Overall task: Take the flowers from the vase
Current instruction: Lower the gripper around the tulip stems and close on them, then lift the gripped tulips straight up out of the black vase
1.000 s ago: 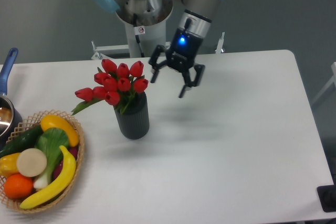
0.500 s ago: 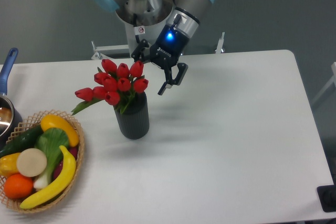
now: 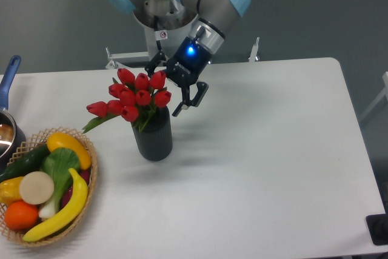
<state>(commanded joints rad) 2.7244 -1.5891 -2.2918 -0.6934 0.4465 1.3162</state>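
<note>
My gripper takes hold of the red tulip flowers by their green stems next, to lift them out of the vase (image 3: pixel 153 136).
A tight bunch of red tulip flowers (image 3: pixel 136 96) with green stems and leaves stands in a dark ribbed cylindrical vase (image 3: pixel 153 136) on the white table, left of centre. My gripper (image 3: pixel 163 87) is open and tilted, just behind and to the right of the flower heads. One finger (image 3: pixel 185 99) shows to the right of the bunch; the other is partly hidden behind the top tulips. The jaws are not closed on anything.
A wicker basket (image 3: pixel 85 192) with vegetables and fruit, including a banana (image 3: pixel 63 209) and an orange (image 3: pixel 20 215), sits at the front left. A pot with a blue handle (image 3: pixel 8 77) is at the left edge. The arm's base (image 3: pixel 163 19) stands behind the table.
My gripper has moved left and slightly down from right of the vase to right beside the flower heads, staying open. The flowers and vase have not moved.
</note>
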